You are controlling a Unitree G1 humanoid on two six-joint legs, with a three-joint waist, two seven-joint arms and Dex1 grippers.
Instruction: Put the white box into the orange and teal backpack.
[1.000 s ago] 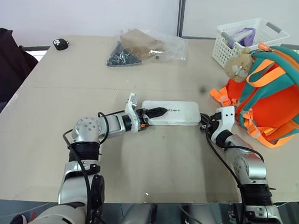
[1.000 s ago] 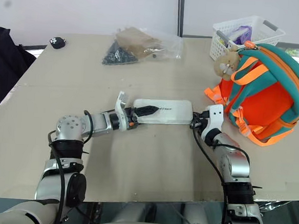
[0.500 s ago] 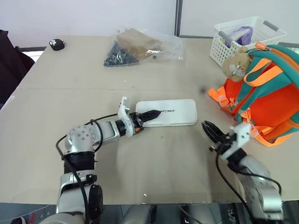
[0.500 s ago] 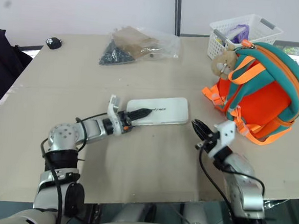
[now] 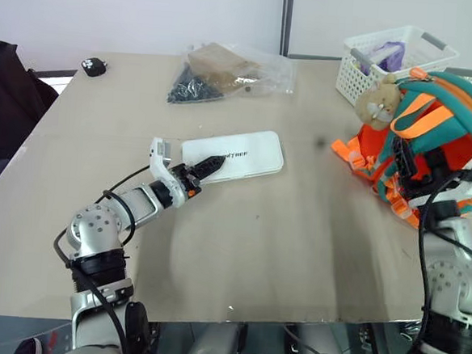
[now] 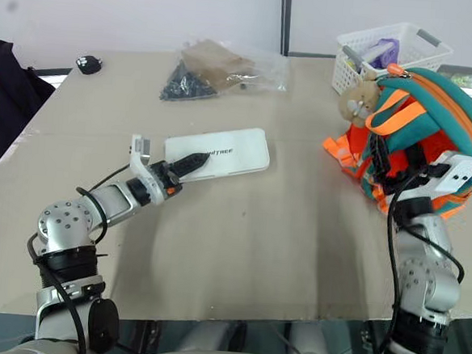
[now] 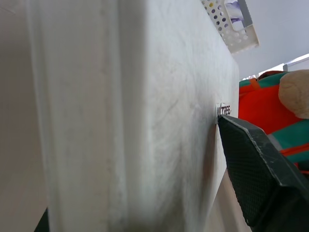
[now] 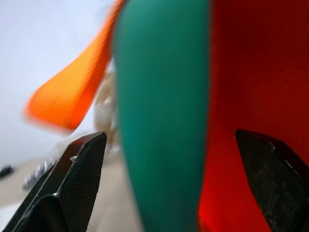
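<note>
The backpack needs to be held ready for the white box, so my right gripper should next grab it by its teal padded strap (image 8: 161, 106).
The white box (image 5: 236, 153) is a flat case with dark lettering, lying slanted over the middle of the table. My left gripper (image 5: 207, 164) is shut on its near left end, one black finger (image 7: 251, 164) pressed on the lid by the lettering. The orange and teal backpack (image 5: 455, 119) stands at the right with a tan bear charm (image 5: 376, 102) hanging on it. My right gripper (image 5: 415, 161) is raised against the backpack's near side and is open. A band of teal trim (image 8: 164, 96) runs between its two spread fingers.
A white lattice basket (image 5: 394, 62) stands behind the backpack. A clear plastic bag (image 5: 223, 71) of brown and dark items lies at the back of the tan table (image 5: 295, 254), with a small black object (image 5: 94, 67) at the back left. A dark bag (image 5: 7, 96) sits beyond the left edge.
My right gripper let go of the box's right end, opened, and swung up and right to the backpack. My left gripper carried the box leftward and a little up.
</note>
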